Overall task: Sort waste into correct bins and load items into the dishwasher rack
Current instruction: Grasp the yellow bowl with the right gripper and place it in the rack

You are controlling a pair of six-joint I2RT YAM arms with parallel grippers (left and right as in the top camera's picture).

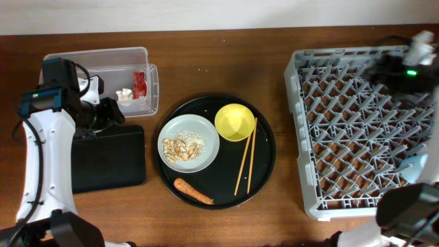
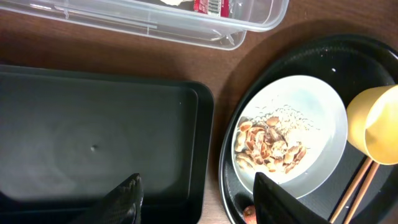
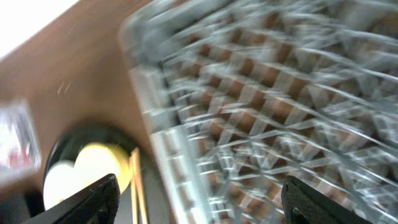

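Observation:
The robot's right hand is going to reach the yellow bowl and grab its rack-facing rim (image 1: 252,122) (image 3: 126,169). That leaves the bowl's body free to turn over into the dishwasher rack.
The clear tub (image 1: 103,58) at the back left holds the red wrapper (image 1: 140,84) and the white paper (image 1: 124,95). The flat black tray (image 1: 110,161) lies in front of it. On the round black tray (image 1: 264,161) are the grey plate (image 1: 206,140) with nut-shell scraps (image 1: 184,147), the yellow bowl (image 1: 234,122), the chopsticks (image 1: 247,156) and the carrot (image 1: 193,191). My left gripper (image 2: 196,199) is open and empty above the gap between the black tray (image 2: 93,137) and the plate (image 2: 323,118). My right gripper (image 3: 199,199) is open and empty over the dishwasher rack (image 1: 309,123). The pink cup is out of view.
A pale blue object (image 1: 415,168) shows at the rack's right edge, partly hidden by the right arm's forearm. The right wrist view is blurred; it shows the rack's lattice (image 3: 267,93), the yellow bowl (image 3: 93,168) and the chopsticks (image 3: 134,186). Bare wood lies between the round tray and the rack.

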